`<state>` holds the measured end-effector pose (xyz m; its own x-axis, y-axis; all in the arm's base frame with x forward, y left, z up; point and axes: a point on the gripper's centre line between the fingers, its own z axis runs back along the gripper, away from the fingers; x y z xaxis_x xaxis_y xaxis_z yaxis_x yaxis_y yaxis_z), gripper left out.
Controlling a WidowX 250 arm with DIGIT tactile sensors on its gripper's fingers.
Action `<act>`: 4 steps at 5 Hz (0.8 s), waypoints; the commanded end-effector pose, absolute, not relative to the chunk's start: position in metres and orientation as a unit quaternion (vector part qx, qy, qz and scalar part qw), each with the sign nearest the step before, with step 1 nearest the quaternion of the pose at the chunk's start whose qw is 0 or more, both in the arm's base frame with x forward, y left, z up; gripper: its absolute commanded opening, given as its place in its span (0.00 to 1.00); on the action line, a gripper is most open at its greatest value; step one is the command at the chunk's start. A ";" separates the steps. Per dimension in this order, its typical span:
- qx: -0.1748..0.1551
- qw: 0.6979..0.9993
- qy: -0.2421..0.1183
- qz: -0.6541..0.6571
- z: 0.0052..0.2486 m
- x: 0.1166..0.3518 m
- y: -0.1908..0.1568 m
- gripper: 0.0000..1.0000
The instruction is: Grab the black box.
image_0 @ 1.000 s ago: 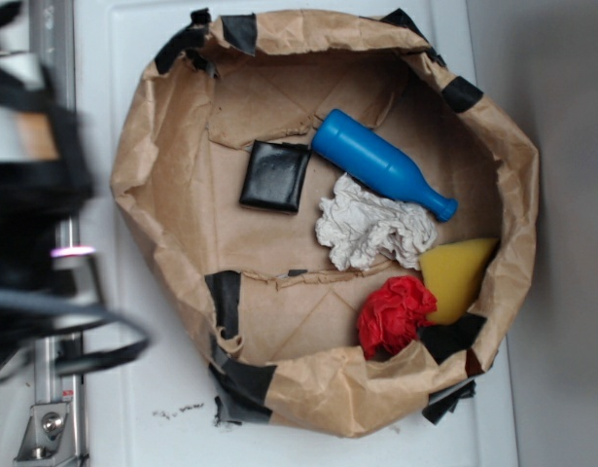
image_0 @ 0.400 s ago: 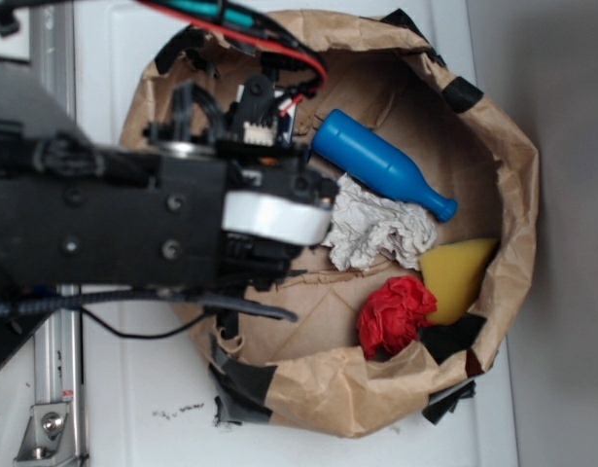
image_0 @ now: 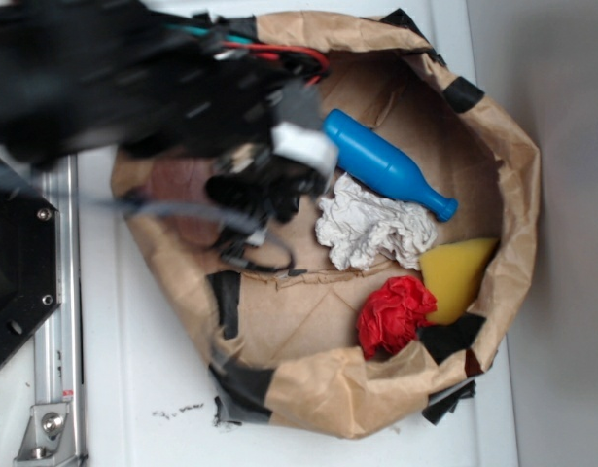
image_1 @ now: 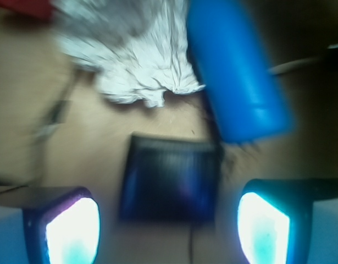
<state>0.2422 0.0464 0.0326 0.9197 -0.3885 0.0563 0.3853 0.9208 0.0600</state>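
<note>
Next, my gripper takes hold of the box (image_1: 170,179) by its opposite sides to pick the black box off the brown paper (image_1: 100,146).
In the wrist view the black box (image_1: 170,179) lies flat on the brown paper floor. It sits just ahead of my gripper (image_1: 169,231), centred between the two lit fingers (image_1: 72,231) without touching either. The gripper is open and holds nothing. In the exterior view my blurred arm and gripper (image_0: 264,190) hang over the upper left of the paper bag (image_0: 512,195) and hide the box.
A blue bottle (image_0: 386,165) (image_1: 237,71) lies just right of the box, with crumpled white paper (image_0: 371,226) (image_1: 130,60) beyond it. Red crumpled paper (image_0: 396,313) and a yellow sponge (image_0: 456,272) sit at the bag's lower right. A black hexagonal plate (image_0: 17,263) is outside on the left.
The arm has swung in from the left over the bag and now covers the black box in the exterior view. The things in the bag have not moved.
</note>
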 end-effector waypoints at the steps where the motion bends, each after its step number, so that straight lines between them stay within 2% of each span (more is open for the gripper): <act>1: 0.030 0.977 -0.037 -0.207 0.006 0.292 0.033 1.00; 3: 0.024 0.977 -0.040 -0.206 0.006 0.286 0.025 1.00; 4: 0.019 0.979 -0.027 -0.200 -0.002 0.283 0.026 1.00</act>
<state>0.2818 0.0386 0.0089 0.9227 -0.3829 0.0445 0.3806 0.9232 0.0528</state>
